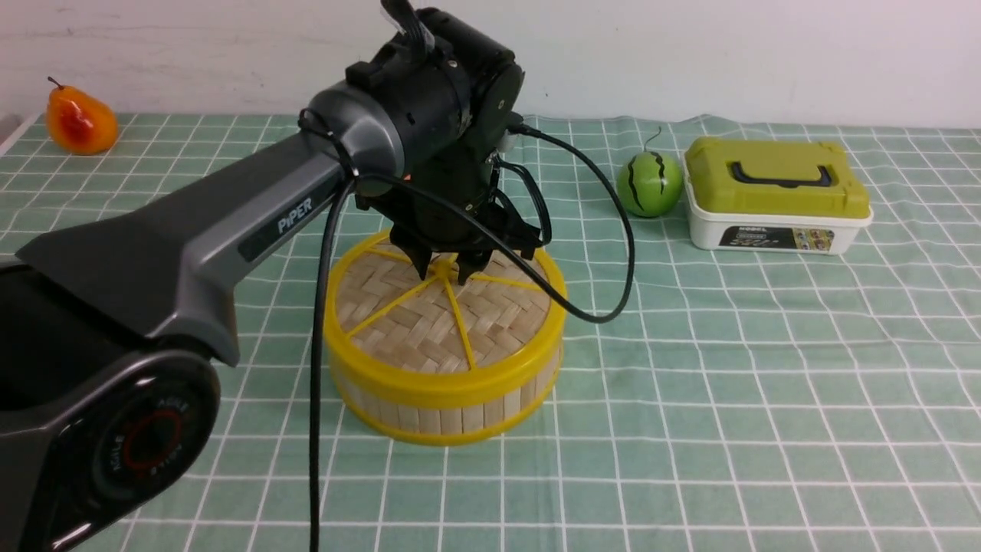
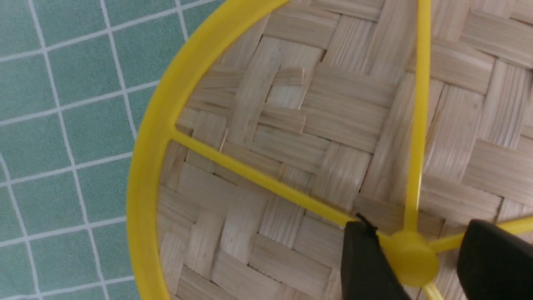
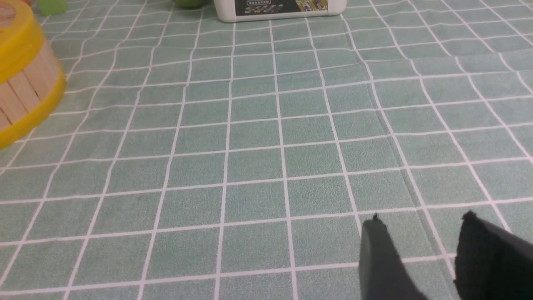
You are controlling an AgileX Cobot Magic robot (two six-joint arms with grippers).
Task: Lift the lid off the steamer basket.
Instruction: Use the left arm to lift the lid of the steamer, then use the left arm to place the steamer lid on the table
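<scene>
Next, my left gripper picks up the lid by its narrow centre knob, since the yellow rim spreads far wider than the open fingers.
The lid, woven tan bamboo with a yellow rim and spokes, sits on the steamer basket in the middle of the cloth. My left gripper points down onto the lid's centre. In the left wrist view its black fingers stand open on either side of the yellow centre knob. One finger touches the knob and the other stands off it. My right gripper is open and empty above bare cloth, to the right of the basket. It does not show in the front view.
A white box with an olive-green lid and a small toy watermelon stand at the back right. An orange toy pear lies at the back left. A black cable hangs from the left wrist beside the basket.
</scene>
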